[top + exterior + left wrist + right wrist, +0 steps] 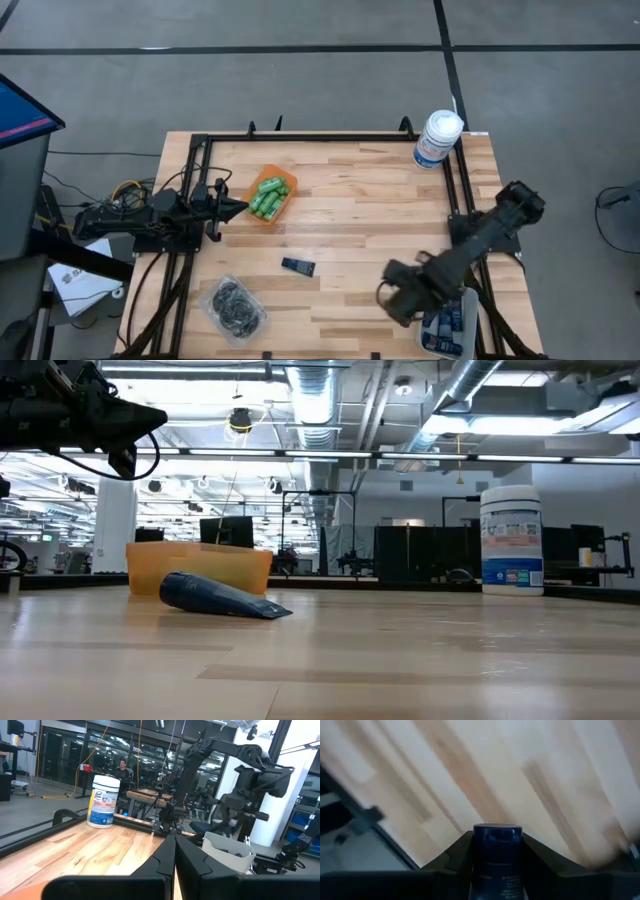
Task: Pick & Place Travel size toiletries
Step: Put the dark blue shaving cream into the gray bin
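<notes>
The navy tube should stay held in my right gripper while I next move it about 11 cm across, over the white bin, and lower it about 6 cm. Short of the bin's rim, it would miss if I released it now.
My right gripper (400, 295) hangs over the table's near right part, shut on a small dark navy tube (496, 865), beside a white bin (465, 300) that holds more navy tubes. Another navy tube (297, 265) lies flat on the wood at mid-table. Green bottles (268, 196) lie in an orange tray (283, 210). Black round pieces in a clear packet (232, 307) lie near the front left. My left gripper (240, 207) rests shut at the left, level, its tips next to the orange tray. My right gripper pinches the navy tube between its two fingers, one on each side of the tube (479, 857). The fingers point down from above and lie along the tube. Its round capped end (496, 832) sticks out past the fingertips. The tube is lifted clear of the wood.
A large white canister with a blue label (437, 138) stands at the far right corner. A black metal frame (300, 138) runs along the table's far, left and right sides. Bare wood lies between the mid-table tube and the white bin.
</notes>
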Controlling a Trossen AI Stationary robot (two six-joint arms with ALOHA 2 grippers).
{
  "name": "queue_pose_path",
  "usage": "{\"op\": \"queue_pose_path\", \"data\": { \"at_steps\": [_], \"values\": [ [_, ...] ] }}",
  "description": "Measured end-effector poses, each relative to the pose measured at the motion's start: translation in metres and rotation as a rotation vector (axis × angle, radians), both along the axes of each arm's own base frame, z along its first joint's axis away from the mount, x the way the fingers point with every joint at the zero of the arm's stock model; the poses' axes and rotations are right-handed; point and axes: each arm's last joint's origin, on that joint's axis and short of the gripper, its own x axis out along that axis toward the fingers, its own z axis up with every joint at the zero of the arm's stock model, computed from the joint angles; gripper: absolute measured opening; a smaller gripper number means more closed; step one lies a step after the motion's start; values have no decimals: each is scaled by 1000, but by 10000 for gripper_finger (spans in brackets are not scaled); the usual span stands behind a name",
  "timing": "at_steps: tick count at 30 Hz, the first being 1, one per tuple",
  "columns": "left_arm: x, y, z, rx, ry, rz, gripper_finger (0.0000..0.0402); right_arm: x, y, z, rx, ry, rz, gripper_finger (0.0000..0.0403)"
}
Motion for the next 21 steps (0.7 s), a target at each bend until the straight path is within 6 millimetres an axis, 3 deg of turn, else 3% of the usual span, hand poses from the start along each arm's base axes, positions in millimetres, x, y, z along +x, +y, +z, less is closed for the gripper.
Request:
{"op": "queue_pose_path", "data": {
  "at_steps": [8, 21],
  "values": [
    [0, 0, 0, 0, 0, -1, 2, -51, 22, 1, -158, 113, -293, 122],
    [0, 0, 0, 1, -1, -4, 2, -76, 45, -9, -213, 83, -624, 122]
  ]
}}
